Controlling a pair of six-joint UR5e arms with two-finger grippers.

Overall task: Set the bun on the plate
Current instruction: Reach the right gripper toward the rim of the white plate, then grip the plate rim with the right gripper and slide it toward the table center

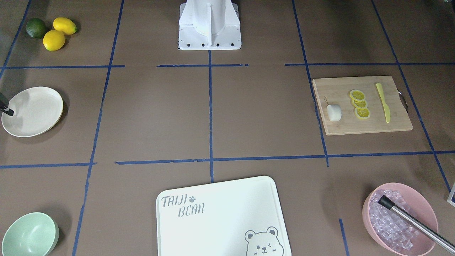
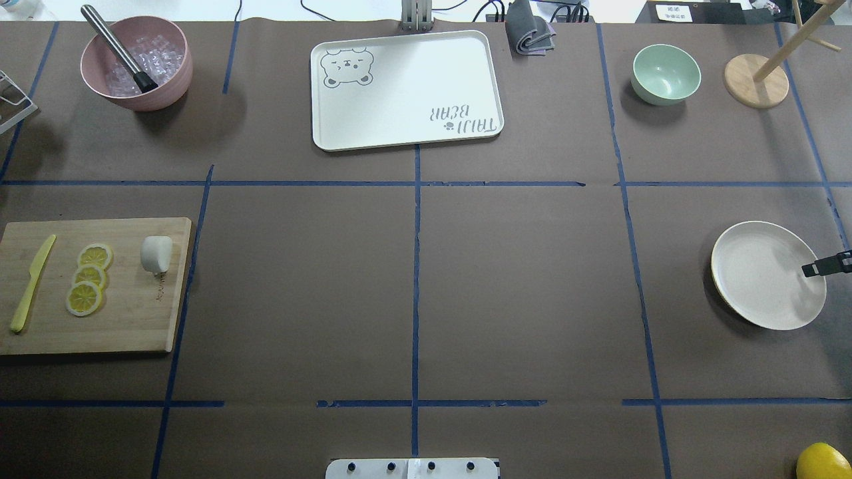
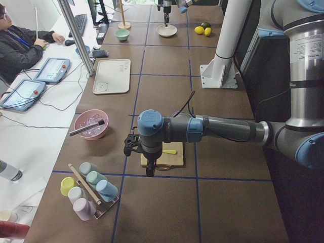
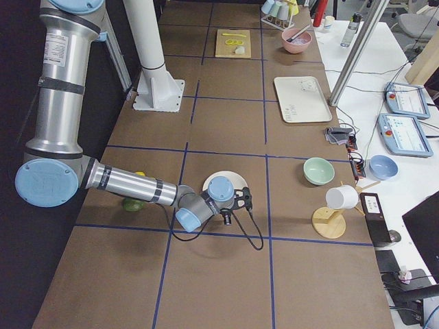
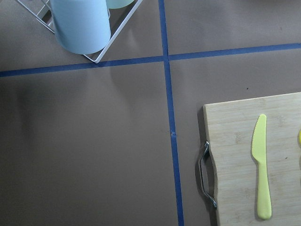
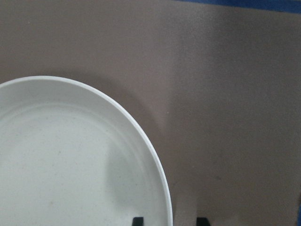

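Next, my right gripper grabs the plate by its rim (image 6: 164,188) to bring the plate within reach for the bun.
The white bun (image 1: 334,112) (image 2: 157,254) lies on a wooden cutting board (image 1: 376,124), next to the lemon slices. The cream plate (image 1: 35,110) (image 2: 759,273) sits bare at the opposite end of the table. My right gripper (image 2: 825,266) (image 6: 169,221) hovers at the plate's outer edge, open, its two black tips either side of the rim. My left gripper (image 3: 150,171) hangs over the table just beyond the board's handle end, away from the bun. It shows only in the exterior left view, so I cannot tell whether it is open or shut.
Three lemon slices (image 1: 359,104) and a yellow knife (image 1: 383,102) share the board. A pink bowl of ice (image 1: 400,217), the bear-printed board (image 1: 220,217), a green bowl (image 1: 28,234), lemons and a lime (image 1: 53,32) ring the table. A cup rack (image 5: 80,23) stands near my left wrist.
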